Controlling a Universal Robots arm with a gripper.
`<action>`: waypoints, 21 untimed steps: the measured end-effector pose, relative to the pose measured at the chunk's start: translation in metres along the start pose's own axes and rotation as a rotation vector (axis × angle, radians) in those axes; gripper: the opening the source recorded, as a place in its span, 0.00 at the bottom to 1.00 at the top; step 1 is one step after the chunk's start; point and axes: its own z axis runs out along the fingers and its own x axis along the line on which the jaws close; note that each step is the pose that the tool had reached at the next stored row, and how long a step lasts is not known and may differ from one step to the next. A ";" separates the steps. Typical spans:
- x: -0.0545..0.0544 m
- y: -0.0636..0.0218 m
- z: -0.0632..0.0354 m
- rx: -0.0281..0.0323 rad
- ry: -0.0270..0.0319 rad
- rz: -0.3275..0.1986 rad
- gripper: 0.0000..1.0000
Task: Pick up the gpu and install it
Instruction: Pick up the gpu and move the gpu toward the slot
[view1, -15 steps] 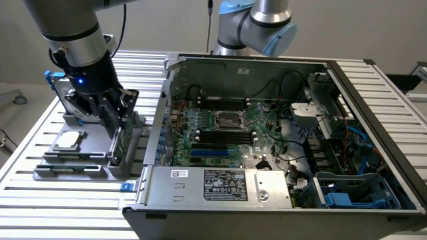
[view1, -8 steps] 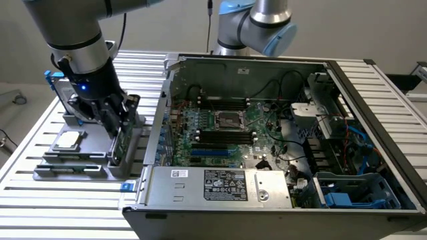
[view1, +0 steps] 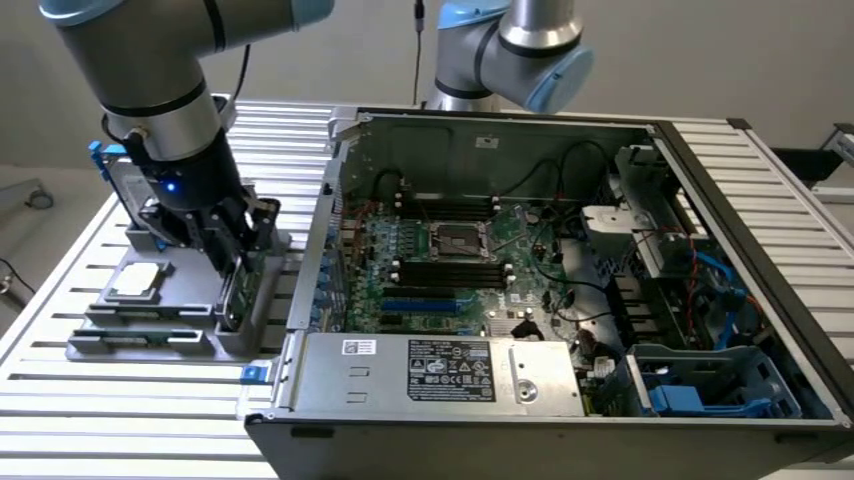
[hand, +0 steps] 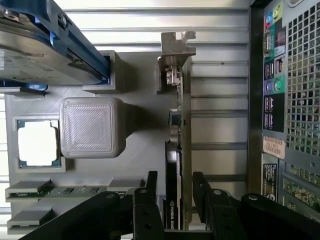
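The GPU's metal bracket (hand: 175, 52) needs to stay free for installing, so my gripper will next grab the GPU by its shroud end with the NVIDIA lettering (hand: 175, 210).
The gpu (hand: 178, 125) stands on edge in a slot of the grey holder (hand: 135, 150), its metal end bracket at the far end and its black shroud facing the holder's middle. My gripper (hand: 175, 177) is lowered over the card's near end, open, with one finger (hand: 151, 182) on the shroud side and the other on the board side. In the exterior view the gripper (view1: 230, 262) hangs over the gpu (view1: 240, 290) at the exterior view's left, beside the open computer case (view1: 534, 130).
The holder (view1: 147, 345) also carries a silver hard drive with blue clips (hand: 40, 55), a square silver chip (hand: 37, 142) and a memory stick (hand: 60, 191). The case's motherboard (view1: 454, 270) lies exposed, with blue slots (view1: 420, 300). A second robot arm (view1: 514, 50) stands behind the case.
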 end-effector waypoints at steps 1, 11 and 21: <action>0.000 0.0007 0.0003 0.0001 0.0001 -0.001 0.42; 0.001 0.0048 0.0012 0.0000 0.0000 -0.005 0.42; 0.001 0.0048 0.0019 -0.0001 0.0000 -0.007 0.26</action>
